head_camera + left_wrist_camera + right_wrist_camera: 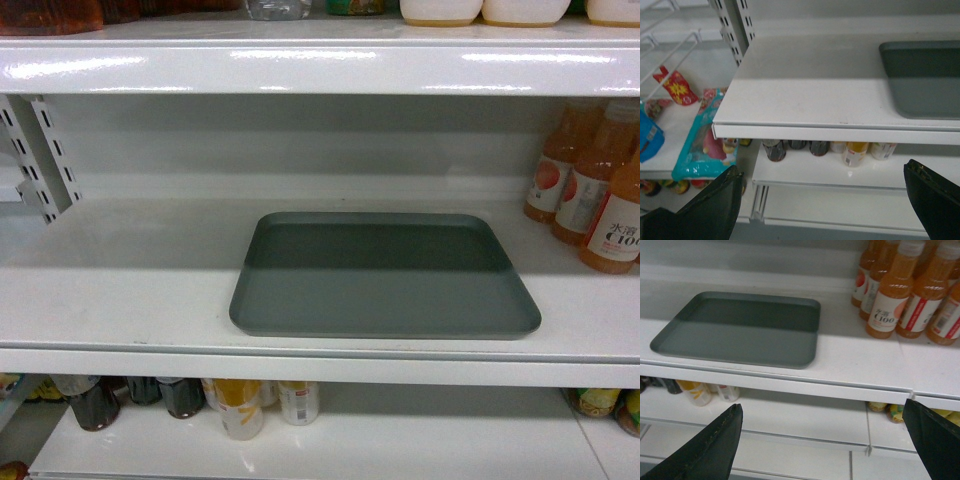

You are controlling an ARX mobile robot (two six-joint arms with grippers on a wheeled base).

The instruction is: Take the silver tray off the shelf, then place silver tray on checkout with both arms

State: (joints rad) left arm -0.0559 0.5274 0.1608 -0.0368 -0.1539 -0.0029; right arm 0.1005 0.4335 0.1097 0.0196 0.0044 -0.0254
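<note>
I should next grab the tray's short rim beside the juice bottles with my right gripper, to lift the grey-green tray off the shelf with both arms.
The grey-green tray lies flat on the white shelf, its front rim close to the shelf's front lip. It shows at the upper right of the left wrist view as grey-green tray and at the upper left of the right wrist view as grey-green tray. My left gripper hangs open below and in front of the shelf, left of the tray. My right gripper is open too, below the shelf lip and right of the tray. Neither gripper appears in the head view. The checkout is out of view.
Orange juice bottles stand on the shelf right of the tray, also seen as bottles. Perforated brackets rise at the left. A few bottles and cans stand on the lower shelf, which is mostly empty. Snack packets lie on a neighbouring shelf at left.
</note>
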